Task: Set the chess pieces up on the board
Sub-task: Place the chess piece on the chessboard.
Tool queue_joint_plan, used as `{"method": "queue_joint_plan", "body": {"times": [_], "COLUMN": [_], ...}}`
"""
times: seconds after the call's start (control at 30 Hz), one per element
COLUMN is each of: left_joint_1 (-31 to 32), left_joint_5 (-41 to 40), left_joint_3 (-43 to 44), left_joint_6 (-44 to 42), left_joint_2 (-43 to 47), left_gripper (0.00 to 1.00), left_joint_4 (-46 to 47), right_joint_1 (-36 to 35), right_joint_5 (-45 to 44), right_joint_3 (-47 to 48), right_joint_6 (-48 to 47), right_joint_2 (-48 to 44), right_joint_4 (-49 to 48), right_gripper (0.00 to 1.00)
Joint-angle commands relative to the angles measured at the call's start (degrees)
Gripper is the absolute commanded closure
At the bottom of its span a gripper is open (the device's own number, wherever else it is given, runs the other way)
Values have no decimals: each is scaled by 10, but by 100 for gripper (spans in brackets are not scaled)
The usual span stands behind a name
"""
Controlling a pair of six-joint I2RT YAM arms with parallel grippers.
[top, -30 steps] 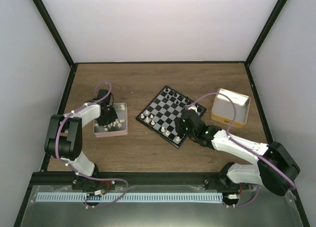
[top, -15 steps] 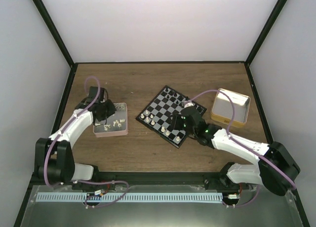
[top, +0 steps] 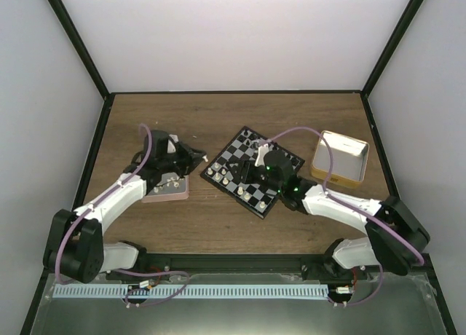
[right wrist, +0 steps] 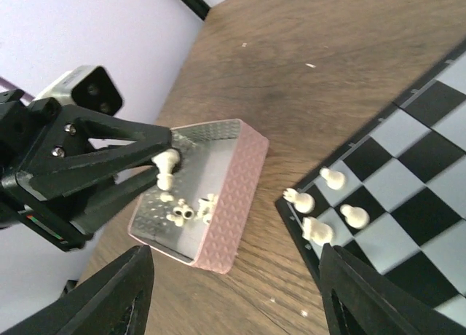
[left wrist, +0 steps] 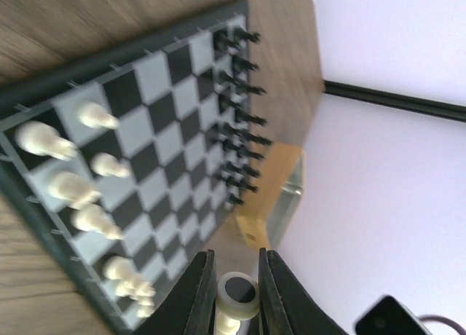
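My right gripper is to grab the cream-white chess piece by its round head [right wrist: 165, 182] next, to set it up on the board.
The board [top: 271, 159] lies at the table's middle, with black pieces [top: 251, 139] along its far edge and cream-white pieces [top: 220, 176] along its left edge. My left gripper [top: 191, 155] is shut on a white piece [left wrist: 237, 298] and holds it in the air between the pink tray [top: 166, 193] and the board. The right wrist view shows that piece [right wrist: 166, 166] in the left gripper's fingers above the tray. My right gripper [top: 247, 175] is open and empty above the board's near-left part, facing the tray. Several white pieces [right wrist: 186, 208] lie loose in the tray.
A tan box [top: 340, 159] with a silvery inside stands right of the board. The pink tray's patterned wall [right wrist: 237, 200] is close to the board's left corner [right wrist: 291, 204]. Black frame posts and pale walls bound the table.
My left gripper has risen out of the pink tray with a white piece and swung right toward the board. My right gripper has moved left across the board.
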State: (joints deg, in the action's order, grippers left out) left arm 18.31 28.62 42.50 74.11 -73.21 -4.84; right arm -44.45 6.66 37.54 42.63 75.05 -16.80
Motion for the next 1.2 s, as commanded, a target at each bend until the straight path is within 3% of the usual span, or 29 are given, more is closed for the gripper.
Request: {"method": "queue_joint_plan", "body": {"times": [0.0,0.17,0.3,0.67,0.93,1.03,1.17], "left_joint_1": [35,71,82,92,92,92,92], "left_joint_5": [32,37,50,48,46,45,37], "left_joint_3": [12,-4,0,-4,-12,-12,-7], "left_joint_6": [132,217,237,249,251,251,235], "left_joint_2": [-25,-52,-68,-69,-63,-62,-58], "left_gripper": [87,87,87,87,87,86,78], "left_joint_4": [117,209,249,252,251,252,248], "right_joint_1": [-4,-4,-4,-4,-3,-4,-3], "right_joint_5": [36,40,32,19,0,2,6], "right_joint_3": [45,60,66,51,51,50,54], "right_joint_6": [24,42,61,65,63,56,54], "right_joint_2": [33,60,72,61,53,51,43], "right_joint_4": [-63,-102,-106,-131,-133,-136,-125], "right_gripper": [36,40,51,78,84,93,99]}}
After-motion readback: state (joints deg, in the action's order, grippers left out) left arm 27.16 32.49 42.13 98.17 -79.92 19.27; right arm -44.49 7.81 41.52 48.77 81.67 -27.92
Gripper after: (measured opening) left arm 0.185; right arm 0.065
